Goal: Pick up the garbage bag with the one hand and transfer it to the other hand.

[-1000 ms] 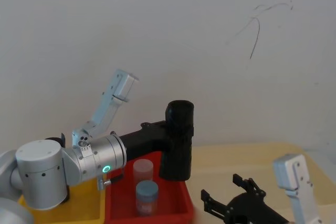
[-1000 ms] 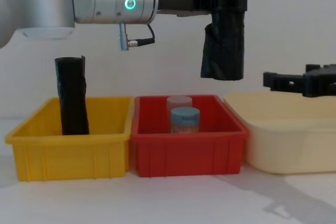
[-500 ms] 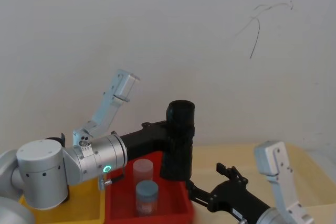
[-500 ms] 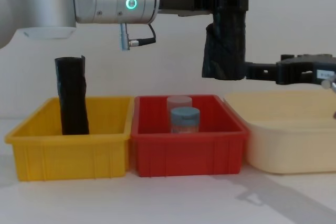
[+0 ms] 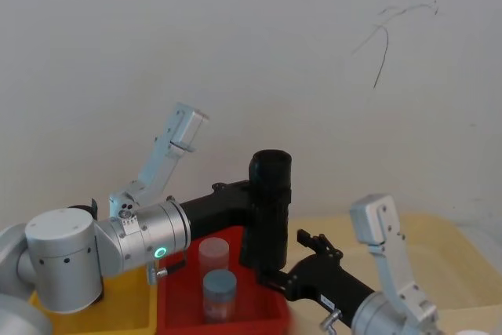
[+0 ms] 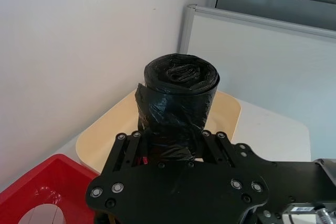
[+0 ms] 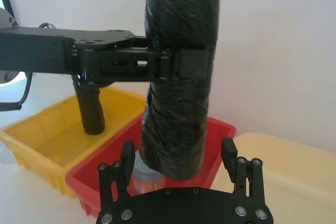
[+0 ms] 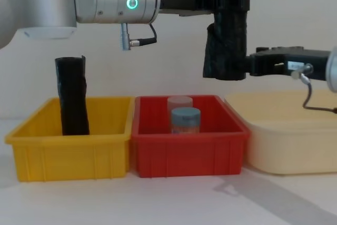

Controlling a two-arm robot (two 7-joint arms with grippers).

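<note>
Next, my right gripper grabs the black roll by its lower part (image 8: 224,59) (image 7: 176,135), to transfer the garbage bag from my left gripper.
The garbage bag (image 8: 225,40), a thick crinkly black roll, hangs upright in the air above the red bin (image 8: 189,146). My left gripper (image 8: 229,1), on the silver wrist with the green ring light (image 8: 130,3), is shut around the bag's upper part (image 7: 181,30). My right gripper (image 7: 178,155) has come in from the right, level with the bag's lower part (image 5: 263,245). It is open, with one finger (image 7: 127,153) on each side of the roll and a small gap to it. The bag's coiled top (image 6: 181,72) faces the left wrist camera.
A yellow bin (image 8: 68,148) on the left holds a slimmer black roll (image 8: 72,96) standing upright. Two capped jars (image 8: 184,119) stand in the red bin under the bag. A cream tub (image 8: 289,130) sits on the right below my right arm. A white wall is close behind.
My right gripper has moved left from over the cream tub until its open fingers straddle the bag's lower part. The left arm and the bag have stayed still.
</note>
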